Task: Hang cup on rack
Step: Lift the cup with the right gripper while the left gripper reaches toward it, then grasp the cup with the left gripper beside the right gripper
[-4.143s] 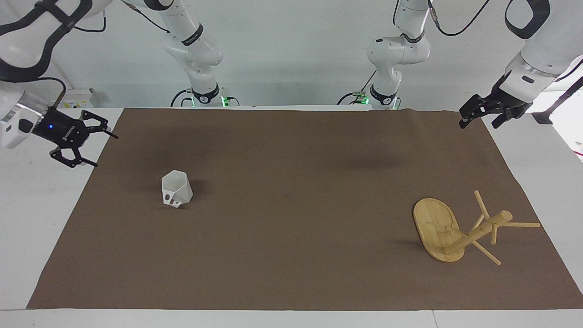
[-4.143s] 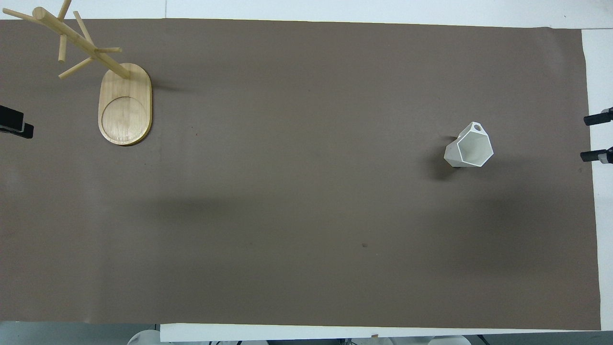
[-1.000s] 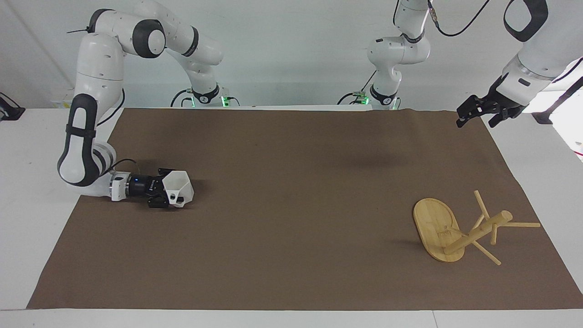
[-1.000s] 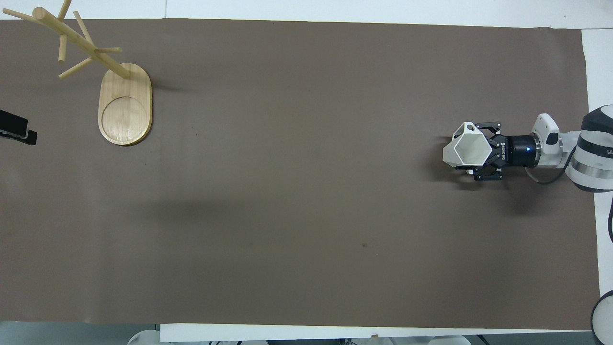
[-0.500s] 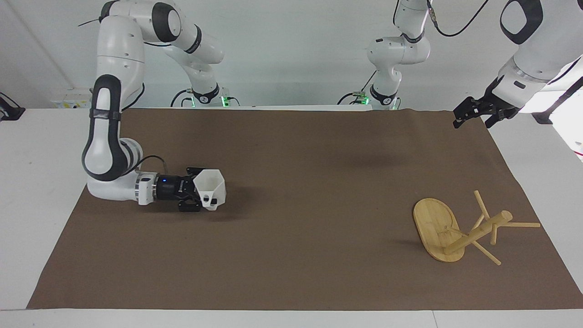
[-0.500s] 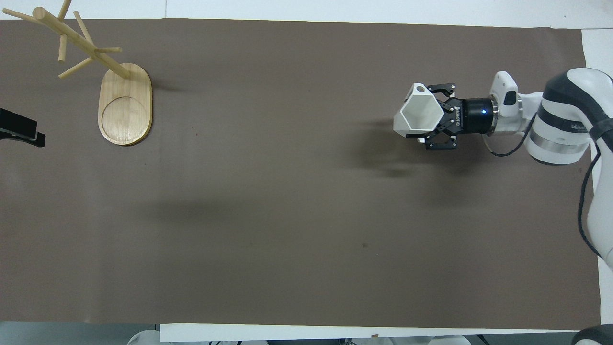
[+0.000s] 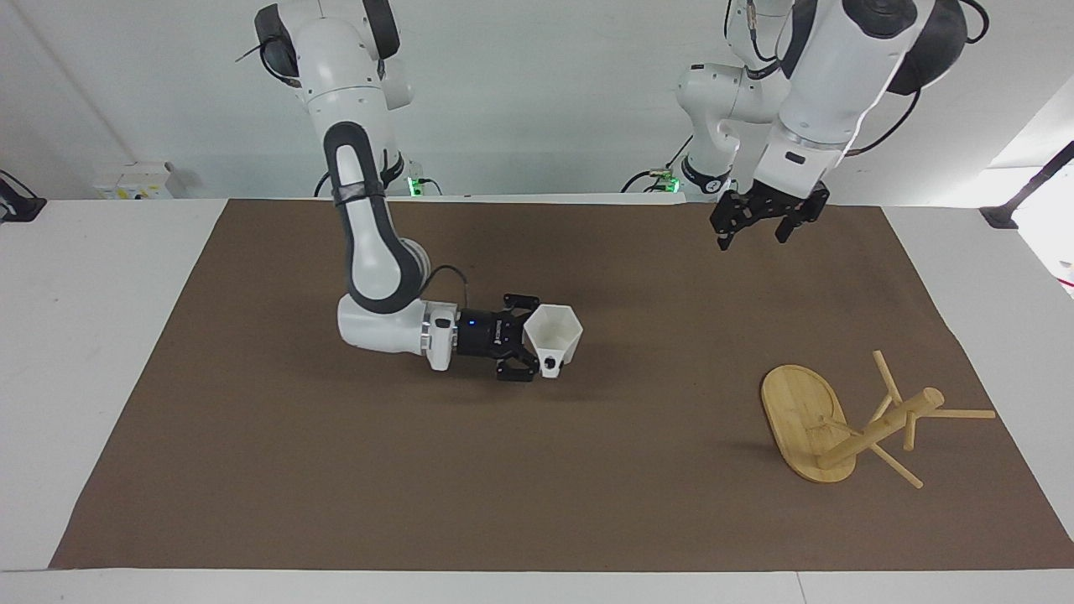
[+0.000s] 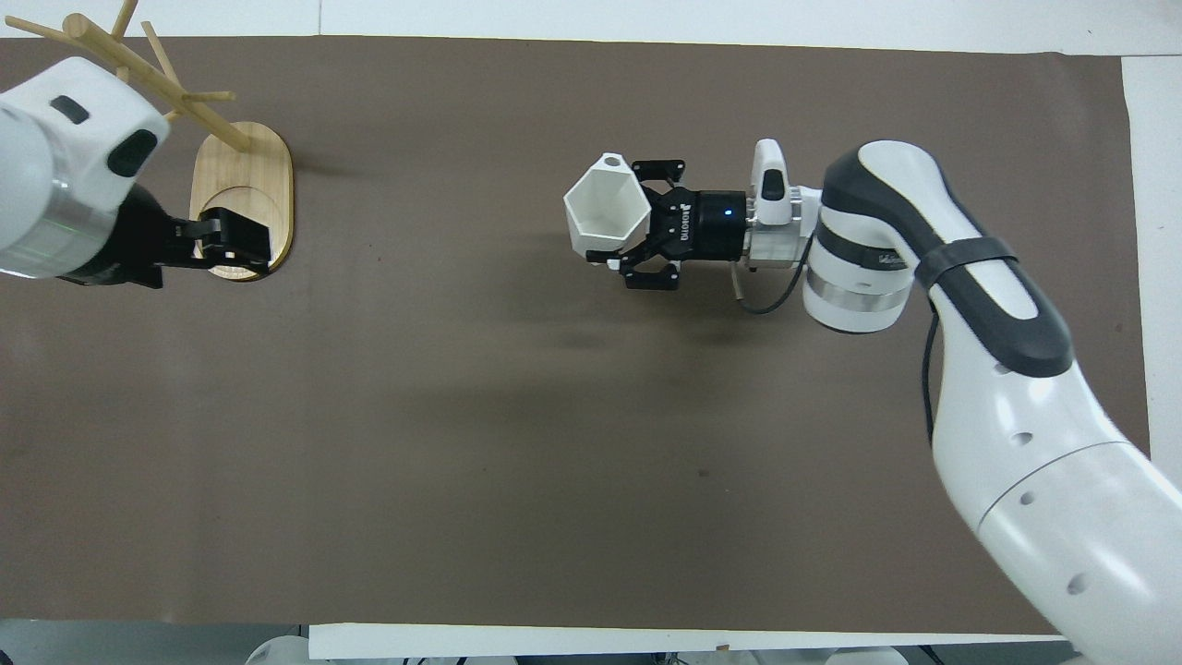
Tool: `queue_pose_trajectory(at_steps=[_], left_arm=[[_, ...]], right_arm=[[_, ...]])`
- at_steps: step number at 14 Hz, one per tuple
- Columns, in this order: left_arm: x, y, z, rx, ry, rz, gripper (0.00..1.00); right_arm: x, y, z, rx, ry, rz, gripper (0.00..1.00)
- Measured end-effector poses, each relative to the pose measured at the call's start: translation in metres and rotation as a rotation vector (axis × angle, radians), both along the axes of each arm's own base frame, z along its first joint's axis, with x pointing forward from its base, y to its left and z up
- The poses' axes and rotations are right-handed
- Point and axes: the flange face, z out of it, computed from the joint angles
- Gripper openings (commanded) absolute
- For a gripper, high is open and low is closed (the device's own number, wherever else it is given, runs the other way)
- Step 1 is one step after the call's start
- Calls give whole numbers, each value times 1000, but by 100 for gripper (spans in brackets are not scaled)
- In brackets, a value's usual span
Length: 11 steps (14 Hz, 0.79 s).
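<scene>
The cup will be grabbed next by its free rim edge [image 8: 572,225] with my left gripper, opposite my right gripper's fingers, which already crowd one side.
The white faceted cup [image 7: 557,332] [image 8: 602,209] hangs above the middle of the brown mat, rim up, its small handle turned away from the robots. My right gripper [image 7: 530,340] [image 8: 637,223] is shut on the cup's side and lies level with the table. The bamboo rack [image 7: 801,415] [image 8: 266,148] stands on its oval base toward the left arm's end of the table, its post [image 7: 881,428] carrying several thin pegs. My left gripper [image 7: 753,239] [image 8: 254,245] hangs open and holds nothing; from above it covers part of the rack's base.
A brown mat [image 7: 503,486] covers most of the white table [image 7: 84,335]. Nothing else lies on it between the cup and the rack.
The right arm has carried the cup off the mat and toward the middle of the table. The left arm has swung in from the table's end to above the rack's base.
</scene>
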Motion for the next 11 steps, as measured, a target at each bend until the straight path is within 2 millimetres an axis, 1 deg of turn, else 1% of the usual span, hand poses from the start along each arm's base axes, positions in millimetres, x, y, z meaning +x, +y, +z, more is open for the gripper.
queue_pose_trajectory(at_steps=[1,2,4,5,7,9,11], left_arm=[[-4,-21,-5,-6,-12,18,99],[-6,-39,-12,-11,-19,32,99],[-4,-58,-27,-13,-20,54,99],[-2,-64,-34,-13,-20,73,99],[5,-73,-46,-13,-18,101,99],[12,-81,-55,-10,-12,119,99],[15,-85,-63,-4,-3,132,94]], right_arm=[[-3,15,1,-21,-1,-27,12],[-6,26,3,-34,-4,-45,12],[-17,52,7,-26,-1,-49,12],[-24,65,8,-24,-12,-44,14],[-34,81,10,-24,-50,-29,15],[-39,90,12,-25,-80,-19,16],[-41,92,13,-36,-99,-20,17]])
